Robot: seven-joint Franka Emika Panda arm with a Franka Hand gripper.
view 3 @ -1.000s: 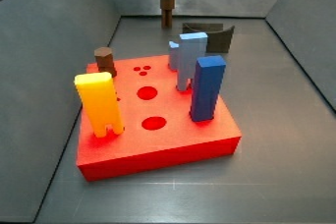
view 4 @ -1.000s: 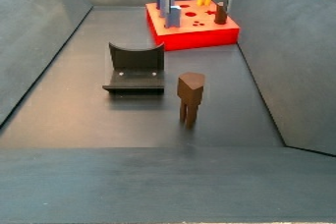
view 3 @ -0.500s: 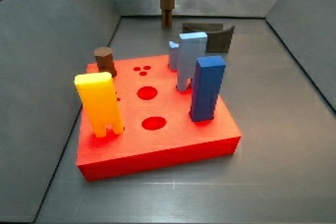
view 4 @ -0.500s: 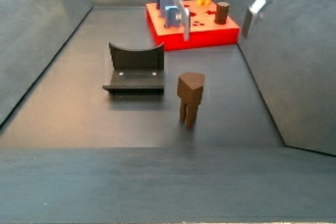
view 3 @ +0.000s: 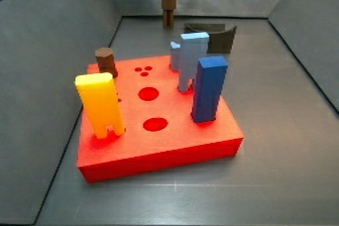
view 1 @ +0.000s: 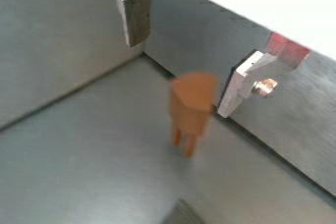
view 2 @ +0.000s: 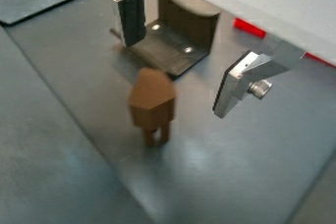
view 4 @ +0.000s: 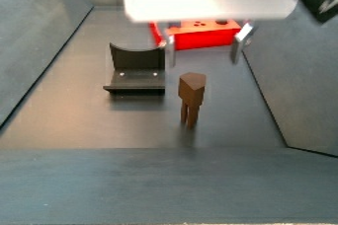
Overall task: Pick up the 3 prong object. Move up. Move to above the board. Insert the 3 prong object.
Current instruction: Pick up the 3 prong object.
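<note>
I will next fit the 3 prong object's prongs into the board's small holes, so I will grab the object by its thick upper body (view 1: pixel 194 89) with my gripper.
The 3 prong object (view 4: pixel 192 99) is a slim brown post standing upright on the grey floor, apart from the board; it also shows in both wrist views (view 1: pixel 192 110) (view 2: pixel 152 105) and at the far back in a side view (view 3: pixel 169 10). The board (view 3: pixel 159 136) is a thick red slab with round holes and three small holes. My gripper (view 4: pixel 203 59) hangs open above the 3 prong object, with one finger (view 1: pixel 133 17) on one side of it and the other on the opposite side, both above its top. Nothing is between the pads.
On the board stand a yellow two-legged block (view 3: pixel 99 101), three blue blocks (view 3: pixel 209 88), and a short dark-brown cylinder (view 3: pixel 105 59). The fixture (view 4: pixel 134 68) stands on the floor next to the 3 prong object, between it and the board. Grey walls enclose the floor.
My gripper has come down from higher up and now hangs over the 3 prong object. The 3 prong object and the pieces on the board have not moved.
</note>
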